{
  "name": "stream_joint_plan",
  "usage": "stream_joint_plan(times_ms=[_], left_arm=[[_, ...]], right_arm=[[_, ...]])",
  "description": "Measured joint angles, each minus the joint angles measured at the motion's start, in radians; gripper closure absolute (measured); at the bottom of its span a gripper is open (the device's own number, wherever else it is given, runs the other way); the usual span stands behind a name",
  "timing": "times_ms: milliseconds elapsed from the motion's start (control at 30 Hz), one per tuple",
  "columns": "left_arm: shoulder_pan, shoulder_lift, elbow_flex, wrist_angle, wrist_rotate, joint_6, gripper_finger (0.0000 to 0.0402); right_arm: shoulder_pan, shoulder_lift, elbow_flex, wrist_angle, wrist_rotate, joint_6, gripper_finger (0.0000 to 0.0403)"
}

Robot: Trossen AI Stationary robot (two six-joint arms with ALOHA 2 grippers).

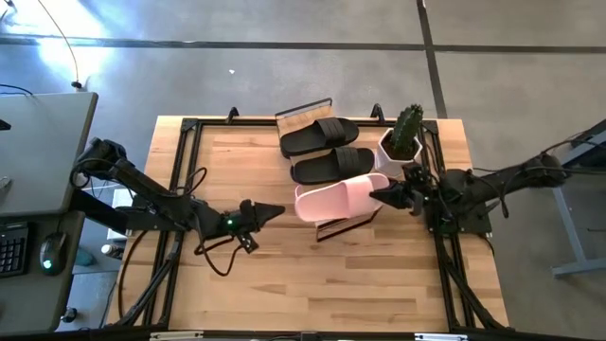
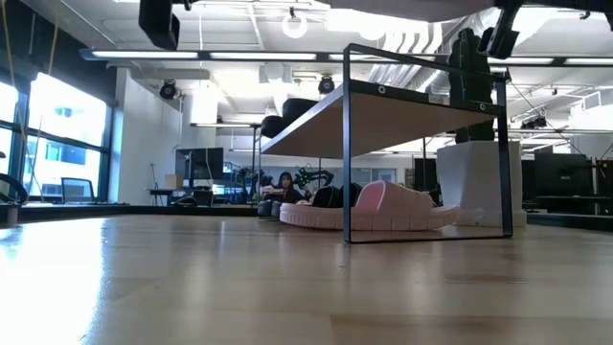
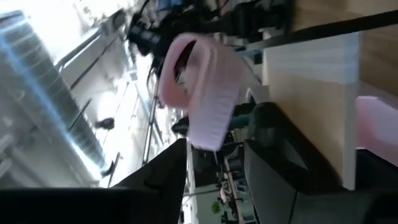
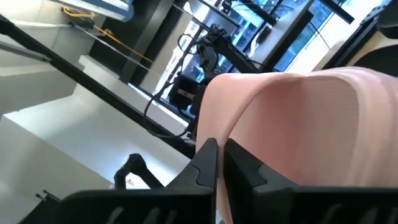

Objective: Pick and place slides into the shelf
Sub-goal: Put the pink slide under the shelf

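Note:
The pink slide is to go to the shelf, so the left gripper next needs to grab it by its heel end (image 1: pixel 305 205) (image 3: pixel 208 138) to take it over from the right gripper.
The shelf (image 1: pixel 305 112) stands at the table's far middle, and two black slides (image 1: pixel 320 135) (image 1: pixel 331 164) lie on its slanted upper board. A pale pink slide (image 1: pixel 336 199) lies sole down at the shelf's low front, under the upper board (image 2: pixel 383 115) in the low view. My left gripper (image 1: pixel 275 210) is just off a second pink slide's left end. It is open and level, with the strap (image 3: pixel 199 87) ahead of its fingers (image 3: pixel 273 168). My right gripper (image 1: pixel 376 195) is shut at the slide's right end. My right gripper comes level from the table's right side. Its shut fingertips (image 4: pixel 208 152) hold the edge of the second pink slide's strap (image 4: pixel 233 124), near the slide's right end. The slide's thin edge is between the fingers. The slide is held sole down above the shelf's upper board.
A white pot (image 1: pixel 398 150) with a cactus (image 1: pixel 409 125) stands right of the shelf, close behind my right gripper. The shelf's thin black frame (image 2: pixel 347 144) rises in front of the first pink slide. Bare wooden table (image 1: pixel 312 284) stretches toward the near edge.

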Motion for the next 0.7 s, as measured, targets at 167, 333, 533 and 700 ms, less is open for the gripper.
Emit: stream_joint_plan(times_ms=[167,333,533,700], left_arm=[[0.000,0.000,0.009,-0.067,0.020,0.031,0.0256],[0.000,0.000,0.009,-0.060,0.021,0.058,0.0255],[-0.001,0.000,0.009,-0.065,0.020,0.058,0.0254],[-0.003,0.000,0.009,-0.109,0.024,0.051,0.0254]], right_arm=[[-0.047,0.047,0.080,-0.063,-0.056,-0.013,0.0403],[-0.074,0.126,0.184,-0.156,-0.103,-0.032,0.0403],[-0.097,0.237,0.317,-0.266,-0.163,-0.057,0.0403],[-0.110,0.311,0.423,-0.321,-0.210,-0.094,0.0403]])
